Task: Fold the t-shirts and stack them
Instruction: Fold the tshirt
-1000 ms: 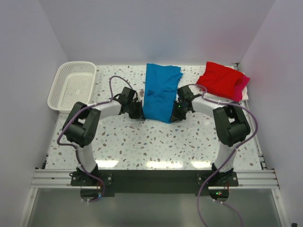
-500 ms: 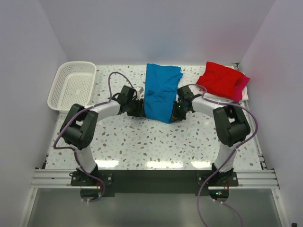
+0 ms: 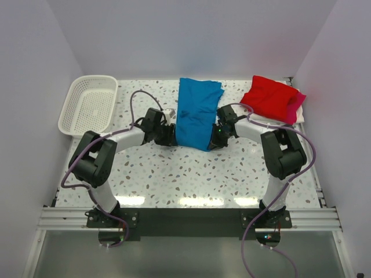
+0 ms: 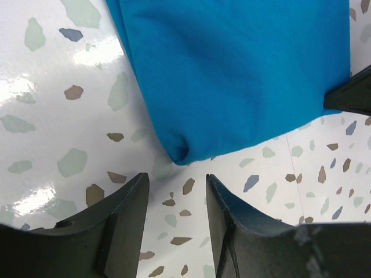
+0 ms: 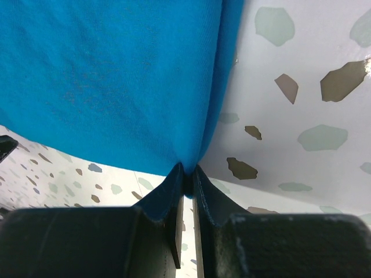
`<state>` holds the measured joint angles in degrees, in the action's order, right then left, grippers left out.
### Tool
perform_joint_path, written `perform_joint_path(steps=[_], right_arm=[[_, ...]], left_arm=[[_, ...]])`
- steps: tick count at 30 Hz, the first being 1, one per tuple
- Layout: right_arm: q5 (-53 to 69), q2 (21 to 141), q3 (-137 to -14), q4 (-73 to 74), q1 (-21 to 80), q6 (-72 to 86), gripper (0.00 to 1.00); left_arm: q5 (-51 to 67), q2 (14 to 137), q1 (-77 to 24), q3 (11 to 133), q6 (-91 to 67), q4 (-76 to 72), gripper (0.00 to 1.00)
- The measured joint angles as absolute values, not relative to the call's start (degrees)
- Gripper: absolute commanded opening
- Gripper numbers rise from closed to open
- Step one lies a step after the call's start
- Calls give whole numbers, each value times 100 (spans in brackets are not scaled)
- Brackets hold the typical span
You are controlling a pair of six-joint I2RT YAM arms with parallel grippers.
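Note:
My right gripper has its corner, so next my left gripper should grab the bright blue t-shirt's loose near corner (image 3: pixel 177 143) (image 4: pixel 180 158) opposite it to fold the t-shirt evenly crosswise.
The bright blue t-shirt (image 3: pixel 196 113) lies folded lengthwise in a long strip at the table's middle back. My left gripper (image 3: pixel 170 136) sits at its near left corner, open and empty; in the left wrist view the blue corner (image 4: pixel 179 147) lies just beyond the fingertips (image 4: pixel 139 188). My right gripper (image 3: pixel 215 139) is at the near right corner, shut on the blue cloth's edge (image 5: pixel 186 165). The red t-shirt (image 3: pixel 269 95) lies folded at the back right on top of the magenta-pink t-shirt (image 3: pixel 294 108).
A white mesh basket (image 3: pixel 90 105) stands at the back left. White walls close in the table on the left, back and right. The speckled tabletop (image 3: pixel 185 174) stretches in front of the blue shirt.
My left gripper has backed a little to the left, off the blue shirt's corner. The right gripper and the shirts have not moved.

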<state>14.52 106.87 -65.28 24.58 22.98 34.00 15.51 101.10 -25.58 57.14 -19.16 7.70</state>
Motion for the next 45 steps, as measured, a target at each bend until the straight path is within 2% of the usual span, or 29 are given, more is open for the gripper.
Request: perform_joint_path(steps=[12, 19, 22, 23, 26, 28, 37, 45], right_arm=[[1459, 10689, -6528, 2458, 2298, 3382, 12], [1463, 10689, -6530, 2469, 2298, 3365, 12], [1466, 10689, -6534, 2477, 2298, 3356, 12], [1468, 10689, -6534, 2480, 2298, 3356, 11], [1472, 10689, -6534, 2484, 2298, 3350, 11], [1472, 10689, -6534, 2488, 2298, 3345, 11], [1466, 10532, -6462, 2727, 2314, 3249, 11], [1459, 9341, -5988, 3503, 2510, 3013, 11]], left_arm=[[1844, 10130, -2558, 5710, -1892, 423, 52], [1846, 10466, -2558, 5861, -1887, 392, 45], [1848, 10479, -2558, 5861, -1887, 392, 35], [1857, 10490, -2558, 5861, -1885, 390, 24], [1907, 10523, -2558, 5861, -1905, 386, 6], [1949, 10527, -2558, 5861, -1903, 377, 0], [2049, 10388, -2567, 5745, -1859, 495, 0], [2386, 9365, -2877, 5183, -1678, 1070, 0]])
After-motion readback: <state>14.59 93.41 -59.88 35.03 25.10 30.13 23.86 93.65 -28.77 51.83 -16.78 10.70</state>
